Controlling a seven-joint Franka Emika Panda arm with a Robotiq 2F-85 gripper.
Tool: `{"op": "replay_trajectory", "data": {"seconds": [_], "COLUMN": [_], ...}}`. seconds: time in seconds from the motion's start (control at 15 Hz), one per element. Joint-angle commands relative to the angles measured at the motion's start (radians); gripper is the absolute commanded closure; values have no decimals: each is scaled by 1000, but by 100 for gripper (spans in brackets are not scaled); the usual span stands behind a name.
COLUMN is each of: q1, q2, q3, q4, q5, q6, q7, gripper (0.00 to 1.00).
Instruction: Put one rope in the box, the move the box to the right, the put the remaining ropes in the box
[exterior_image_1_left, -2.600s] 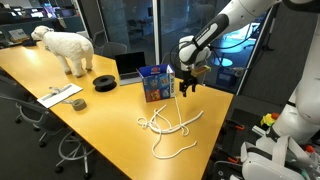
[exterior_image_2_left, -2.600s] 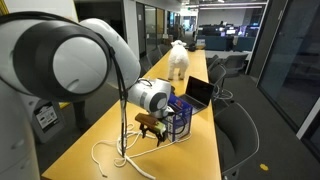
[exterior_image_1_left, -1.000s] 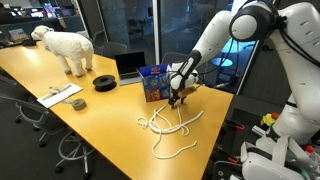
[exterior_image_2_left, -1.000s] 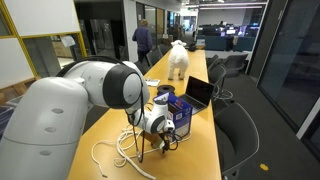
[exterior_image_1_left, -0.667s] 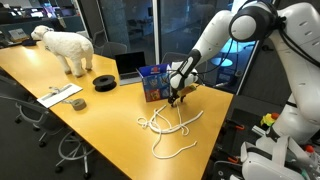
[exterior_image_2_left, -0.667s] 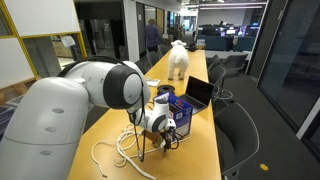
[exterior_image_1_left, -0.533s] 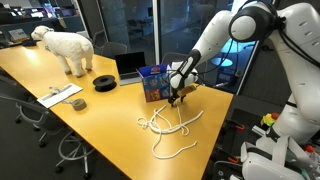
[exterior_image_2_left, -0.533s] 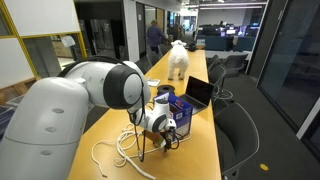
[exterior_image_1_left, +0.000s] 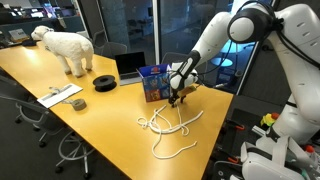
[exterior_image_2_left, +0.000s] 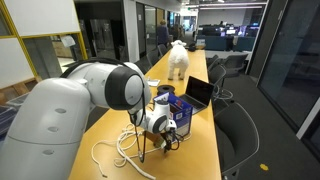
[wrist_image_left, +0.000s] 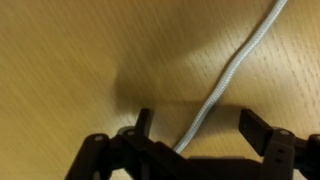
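My fingers are level with the rope in the wrist view, so it is now time for my gripper to close on the rope.
The blue box (exterior_image_1_left: 155, 82) stands with its flaps up on the yellow table (exterior_image_1_left: 70, 115), also seen in an exterior view (exterior_image_2_left: 179, 113). Several white ropes (exterior_image_1_left: 170, 126) lie tangled in front of it, and show again in an exterior view (exterior_image_2_left: 112, 155). My gripper (exterior_image_1_left: 175, 100) is low over the table just beside the box, at the ropes' far end. In the wrist view the gripper (wrist_image_left: 200, 128) is open, with one rope (wrist_image_left: 235, 70) running across the tabletop between its two fingers (wrist_image_left: 258, 130), touching neither.
An open laptop (exterior_image_1_left: 130, 66), a flat black disc (exterior_image_1_left: 105, 82) and a white toy sheep (exterior_image_1_left: 64, 46) stand behind the box. A flat grey object (exterior_image_1_left: 60, 95) lies near the table's front edge. Office chairs (exterior_image_2_left: 232, 125) line the table's side.
Over the last few seconds the gripper came down from above the table and closer to the box, straddling a rope. In the last second the gripper moved only slightly.
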Motion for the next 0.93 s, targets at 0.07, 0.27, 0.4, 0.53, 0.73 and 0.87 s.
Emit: {"op": "replay_trajectory", "data": {"seconds": [0.07,0.27,0.4,0.53,0.73,0.87], "q1": [4,4,4,4,2,-7], "q2": [11,10,11,11,8,-2], "q3": [-7,-8,-9,-12,-14,-19], "q4": [31,36,38,38,35,36], "q5": [-20,-21,-22,-23,-24,-23], "q6": [-8,-9,-11,-12,-12,-14], "q7": [16,16,16,17,16,10], "gripper": [48,71,87,96,94,94]}}
